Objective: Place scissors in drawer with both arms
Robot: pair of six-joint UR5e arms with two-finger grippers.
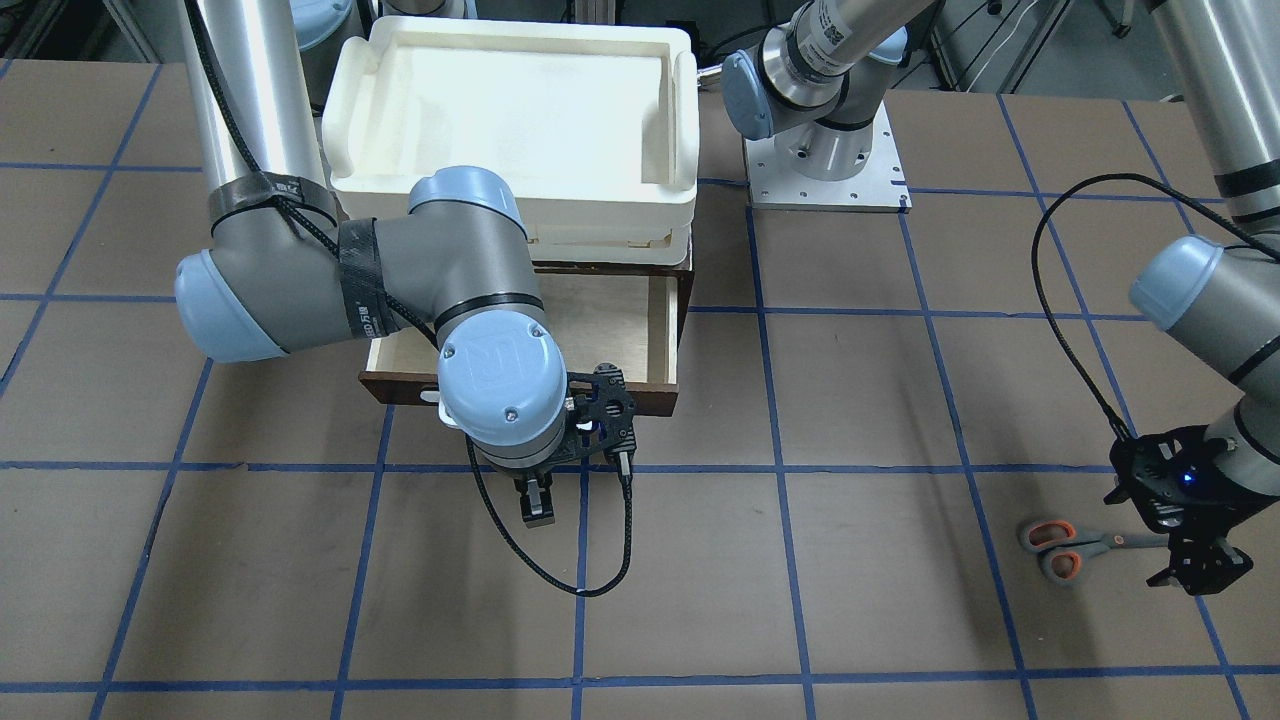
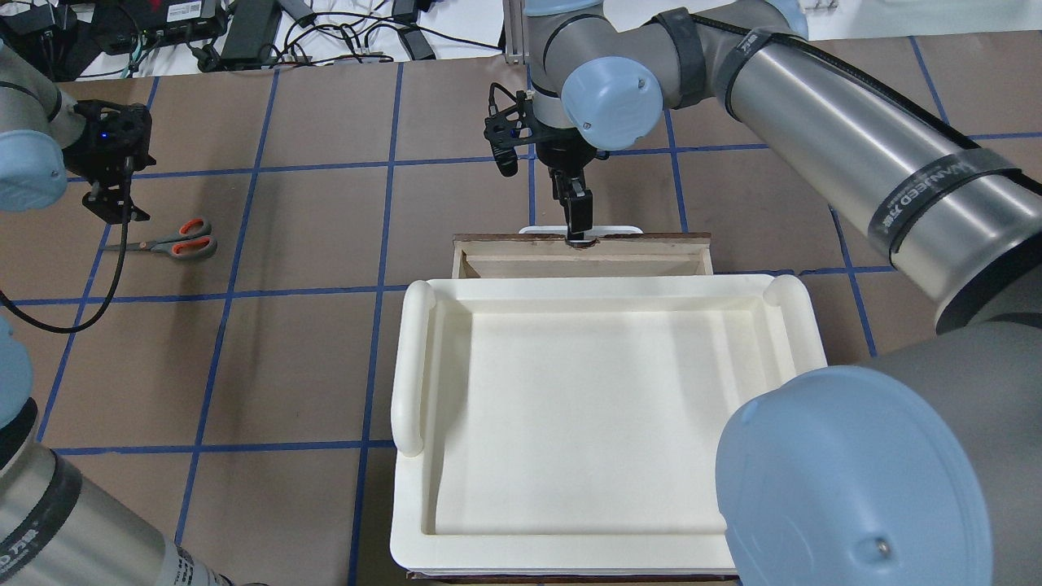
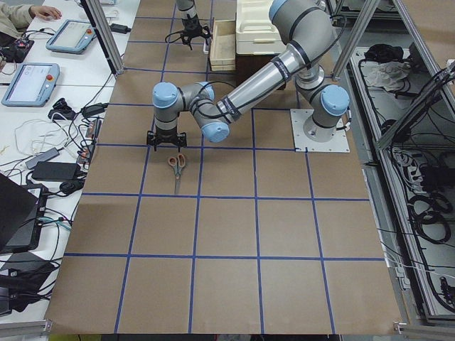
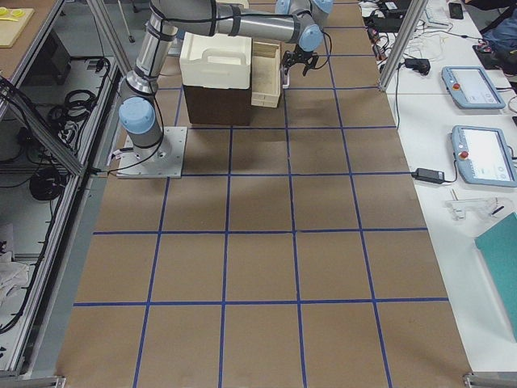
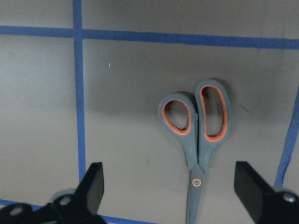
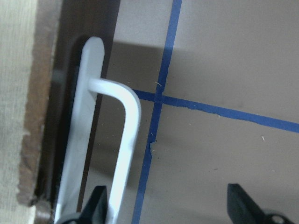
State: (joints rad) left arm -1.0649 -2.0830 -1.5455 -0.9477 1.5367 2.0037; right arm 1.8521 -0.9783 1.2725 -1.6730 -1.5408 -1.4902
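Note:
The loops of the scissors widen into round curves, so the left gripper should grab the scissors next by the narrow handle parts beside the screw (image 1: 1100, 542) (image 5: 198, 157).
The scissors (image 1: 1075, 545) lie flat on the brown table, shut, orange-lined loops toward the table's middle. They also show in the overhead view (image 2: 167, 242) and the left wrist view (image 5: 198, 135). My left gripper (image 1: 1200, 572) hangs open well above their blade end, a finger on either side (image 5: 170, 191), touching nothing. The dark brown drawer (image 1: 655, 400) stands pulled out, its pale inside (image 1: 600, 320) empty. My right gripper (image 1: 535, 505) is open at the drawer's front. The white handle (image 6: 124, 140) runs beside its left finger (image 6: 96, 205).
A white plastic bin (image 1: 680, 130) sits on top of the drawer's cabinet and covers most of it in the overhead view (image 2: 411, 366). An arm's metal base plate (image 1: 880, 190) is bolted beside it. Blue tape lines grid the table.

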